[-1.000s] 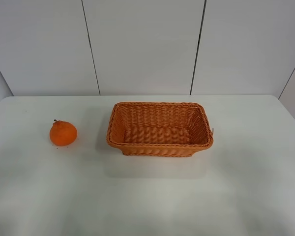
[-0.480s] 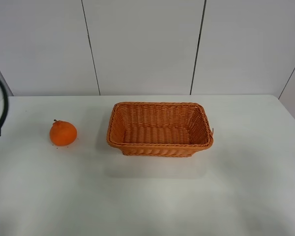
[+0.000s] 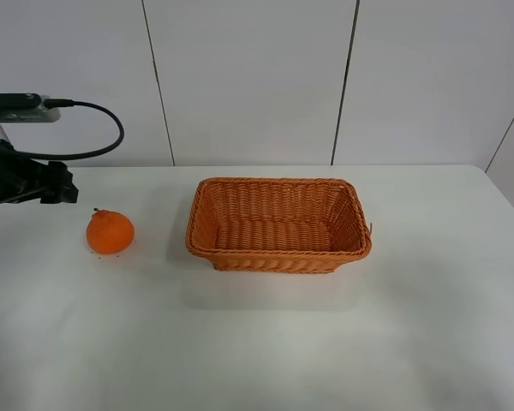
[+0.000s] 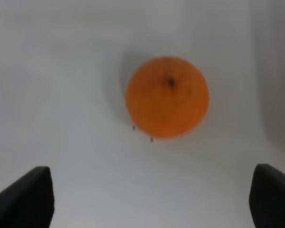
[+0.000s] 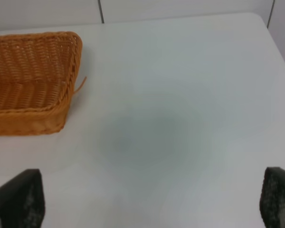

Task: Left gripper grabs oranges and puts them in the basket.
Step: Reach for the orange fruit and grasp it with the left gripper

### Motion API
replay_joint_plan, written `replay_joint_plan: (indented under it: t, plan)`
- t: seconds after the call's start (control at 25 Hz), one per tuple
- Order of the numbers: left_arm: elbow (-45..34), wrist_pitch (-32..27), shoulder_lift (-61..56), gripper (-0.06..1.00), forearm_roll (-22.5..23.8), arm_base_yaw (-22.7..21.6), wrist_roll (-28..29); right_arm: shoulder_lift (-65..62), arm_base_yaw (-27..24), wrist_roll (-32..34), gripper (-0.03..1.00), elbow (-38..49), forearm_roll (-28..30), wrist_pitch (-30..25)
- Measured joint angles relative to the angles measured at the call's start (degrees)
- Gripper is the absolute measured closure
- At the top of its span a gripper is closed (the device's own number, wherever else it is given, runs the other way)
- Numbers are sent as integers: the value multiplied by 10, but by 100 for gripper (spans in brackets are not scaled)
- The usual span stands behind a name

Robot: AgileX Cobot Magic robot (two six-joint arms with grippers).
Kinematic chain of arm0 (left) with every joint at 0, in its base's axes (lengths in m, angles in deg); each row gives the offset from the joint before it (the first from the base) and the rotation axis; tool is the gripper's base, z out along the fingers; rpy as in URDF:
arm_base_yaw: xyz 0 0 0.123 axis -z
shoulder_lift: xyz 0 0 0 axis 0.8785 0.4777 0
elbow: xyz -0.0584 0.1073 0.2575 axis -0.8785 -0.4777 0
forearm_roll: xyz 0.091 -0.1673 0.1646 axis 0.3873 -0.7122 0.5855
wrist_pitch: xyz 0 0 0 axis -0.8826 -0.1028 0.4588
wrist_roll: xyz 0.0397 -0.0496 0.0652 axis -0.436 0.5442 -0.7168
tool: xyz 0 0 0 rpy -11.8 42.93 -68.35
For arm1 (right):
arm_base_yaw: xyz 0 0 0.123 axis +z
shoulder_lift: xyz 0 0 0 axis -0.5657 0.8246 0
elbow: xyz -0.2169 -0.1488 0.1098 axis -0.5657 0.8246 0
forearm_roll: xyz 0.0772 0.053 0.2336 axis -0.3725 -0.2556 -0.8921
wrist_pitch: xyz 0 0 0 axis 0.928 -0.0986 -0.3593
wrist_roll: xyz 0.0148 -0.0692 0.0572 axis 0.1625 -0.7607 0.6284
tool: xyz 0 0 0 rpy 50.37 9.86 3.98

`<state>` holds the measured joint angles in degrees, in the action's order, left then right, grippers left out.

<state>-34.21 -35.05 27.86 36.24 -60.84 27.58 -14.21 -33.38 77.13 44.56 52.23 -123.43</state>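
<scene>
The orange should go in the woven basket, so my left gripper will grab it by its stem end (image 3: pixel 98 214) next.
The orange (image 3: pixel 110 232) sits on the white table left of the basket (image 3: pixel 278 261). The basket is woven, orange-brown and empty. My left gripper (image 3: pixel 67 192) hovers just left of and behind the orange, above the table, not touching it. In the left wrist view the orange (image 4: pixel 167 97) lies ahead between the spread fingertips, and the left gripper (image 4: pixel 147 199) is open and empty. My right gripper (image 5: pixel 147 199) is open and empty over bare table, with the basket's corner (image 5: pixel 23 123) off to one side. The right arm is out of the high view.
The white table (image 3: pixel 265 342) runs to a panelled wall (image 3: pixel 248 77) at the back. A black cable (image 3: pixel 111 133) loops off the left arm. A loose wicker strand (image 5: pixel 80 84) sticks out of the basket's corner.
The left arm has come in from the left edge of the high view and moved right, up to the orange. The orange and the basket have not moved.
</scene>
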Motion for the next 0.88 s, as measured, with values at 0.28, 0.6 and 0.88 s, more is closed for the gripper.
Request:
replay_joint_plan:
  t: [0.28,0.6,0.88]
  plan:
    - [107,2,151,2,-1,0,-8,0,0,0,27,0,0,0]
    - [154,10,253,2,-2,0,-25,0,0,0,27,0,0,0]
    - [155,11,302,2,-3,0,-33,0,0,0,27,0,0,0]
